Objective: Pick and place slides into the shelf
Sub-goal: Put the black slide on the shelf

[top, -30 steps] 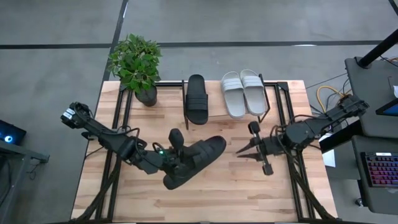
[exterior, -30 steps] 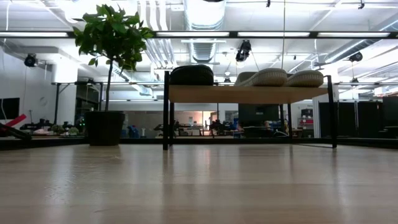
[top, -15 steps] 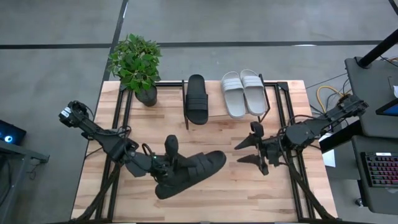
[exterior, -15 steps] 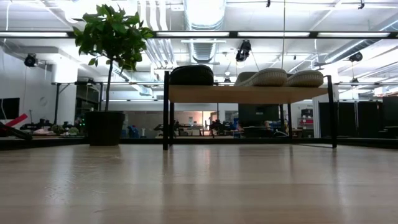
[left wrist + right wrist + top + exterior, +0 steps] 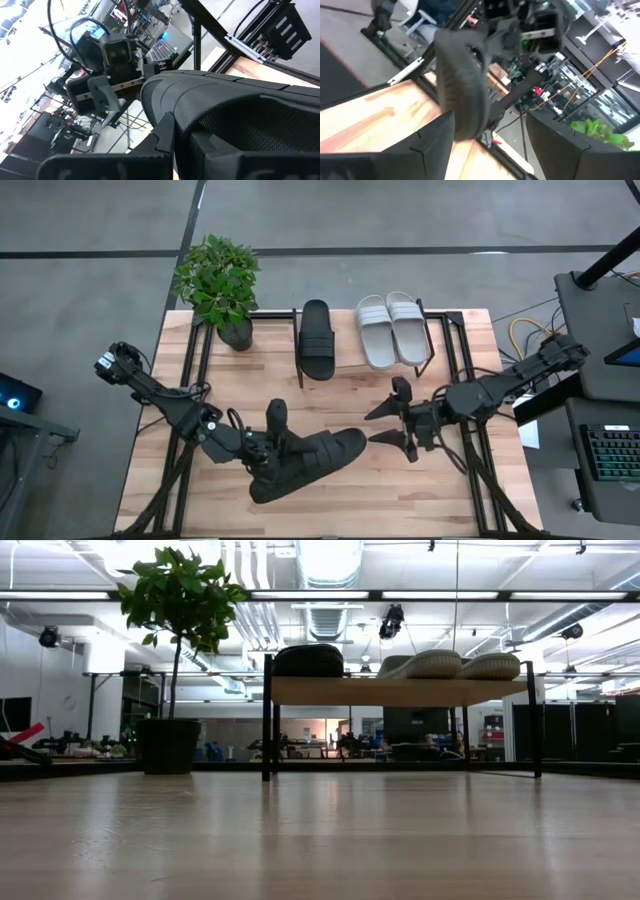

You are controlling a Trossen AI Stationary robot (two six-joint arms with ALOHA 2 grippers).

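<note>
I need to grab the black slide by its end (image 5: 350,442) (image 5: 470,120) with my right gripper next, so that I can put the slide on the shelf.
A black slide (image 5: 310,460) is with my left gripper (image 5: 268,458), which is shut on it over the table's middle near side. In the right wrist view this slide (image 5: 462,92) shows edge-on, standing on its side. My right gripper (image 5: 383,425) is open, and its fingers stand just off the slide's right end. I see no touch there. On the shelf (image 5: 430,355) at the far edge rest another black slide (image 5: 318,340) and two white slides (image 5: 378,332) (image 5: 408,328), soles down on the plank (image 5: 400,691). My left gripper is shut on the black slide near its strap (image 5: 190,100), toward the slide's left end. One finger (image 5: 165,137) lies against the slide beside the textured footbed (image 5: 260,130). The fingers come level from the table's left. They hide the exact part pinched.
A potted plant (image 5: 220,285) stands at the far left, beside the shelf. Black frame rails (image 5: 190,380) (image 5: 460,370) run along the table's left and right sides. Bare wood (image 5: 350,510) lies near the front edge.
My right gripper has opened wide and moved toward the table's left, up to the slide's right end. My left gripper has carried the black slide a little toward the near edge. The slide has turned to lie more along the table's left-right line.
</note>
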